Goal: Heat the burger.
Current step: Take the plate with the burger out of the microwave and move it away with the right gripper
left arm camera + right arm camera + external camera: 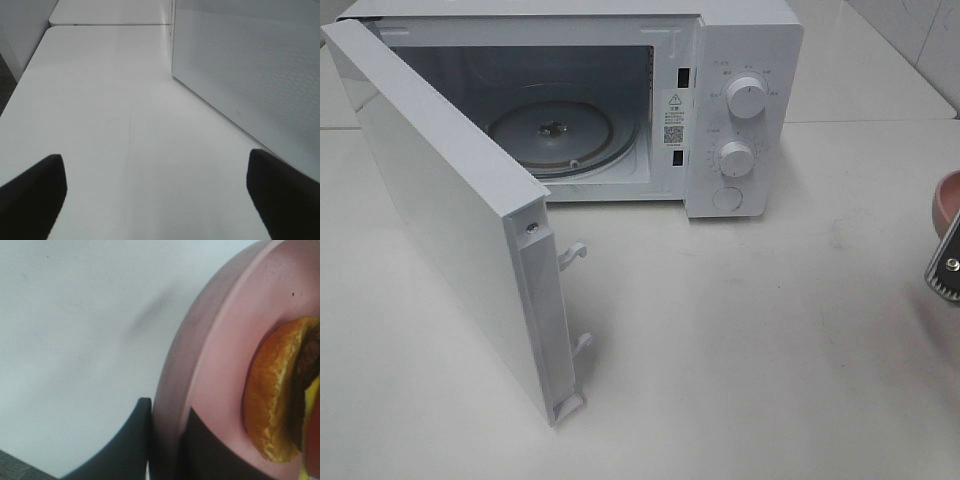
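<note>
My right gripper should keep hold of the pink plate, because the plate is still above its faint reflection. I should lower the plate about 14 cm first, then let go of it.
The burger [272,400], with a golden-brown bun, dark patty and yellow cheese, lies on a round pink plate [200,340]. My right gripper [167,440] is shut on the plate's rim, one finger outside it and one inside. In the exterior high view only an edge of the plate [948,195] shows at the far right, to the right of the microwave [745,110]; the burger itself is out of that view. The left gripper [157,200] hangs open over bare table, and nothing sits between its fingers.
The white microwave's door [450,220] is swung wide open toward the front left, baring the glass turntable [560,135]. In the left wrist view the door's meshed panel [250,65] stands close by. Two knobs and a button sit on the microwave's right panel.
</note>
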You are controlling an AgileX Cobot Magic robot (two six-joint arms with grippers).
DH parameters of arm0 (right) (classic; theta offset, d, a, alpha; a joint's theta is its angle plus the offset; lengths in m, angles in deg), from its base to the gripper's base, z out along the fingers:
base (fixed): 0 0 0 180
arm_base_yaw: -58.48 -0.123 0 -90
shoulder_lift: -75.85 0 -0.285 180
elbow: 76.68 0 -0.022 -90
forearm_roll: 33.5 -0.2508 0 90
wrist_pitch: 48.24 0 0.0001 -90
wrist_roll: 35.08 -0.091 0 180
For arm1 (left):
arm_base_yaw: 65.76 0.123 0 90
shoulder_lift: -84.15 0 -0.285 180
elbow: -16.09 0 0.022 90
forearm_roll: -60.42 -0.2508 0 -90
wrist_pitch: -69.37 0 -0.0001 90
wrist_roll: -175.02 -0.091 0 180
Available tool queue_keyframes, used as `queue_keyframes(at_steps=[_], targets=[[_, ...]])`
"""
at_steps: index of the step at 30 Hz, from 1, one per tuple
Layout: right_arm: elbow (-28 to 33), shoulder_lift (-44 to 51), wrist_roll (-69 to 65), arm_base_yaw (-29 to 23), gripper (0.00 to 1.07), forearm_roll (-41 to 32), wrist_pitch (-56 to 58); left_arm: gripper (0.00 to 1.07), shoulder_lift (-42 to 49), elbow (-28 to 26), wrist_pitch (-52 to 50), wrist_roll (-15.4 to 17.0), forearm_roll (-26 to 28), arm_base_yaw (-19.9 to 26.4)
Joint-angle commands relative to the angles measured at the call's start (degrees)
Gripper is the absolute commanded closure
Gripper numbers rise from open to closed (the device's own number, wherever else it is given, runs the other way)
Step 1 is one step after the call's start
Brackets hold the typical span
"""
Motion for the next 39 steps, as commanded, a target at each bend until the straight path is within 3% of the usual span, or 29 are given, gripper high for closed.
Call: queue_keyframes(at_steps=[1,13,39], targets=[[-0.6,-1.8,-5.9,-0.2,1.07,4.8,1.2,0.17,1.0,0.0,-0.2,-0.2,0.2,0.1],[-0.6,-14.4,-32.8,-0.2,1.07,10.5,1.4,0.17,1.0,0.0,-0.2,-0.2,0.2,0.1],[-2.6,-40.7,-62.1,0.2,1.06,21.4,0.6,0.17,1.0,0.0,-0.2,-0.2,0.2,0.1]])
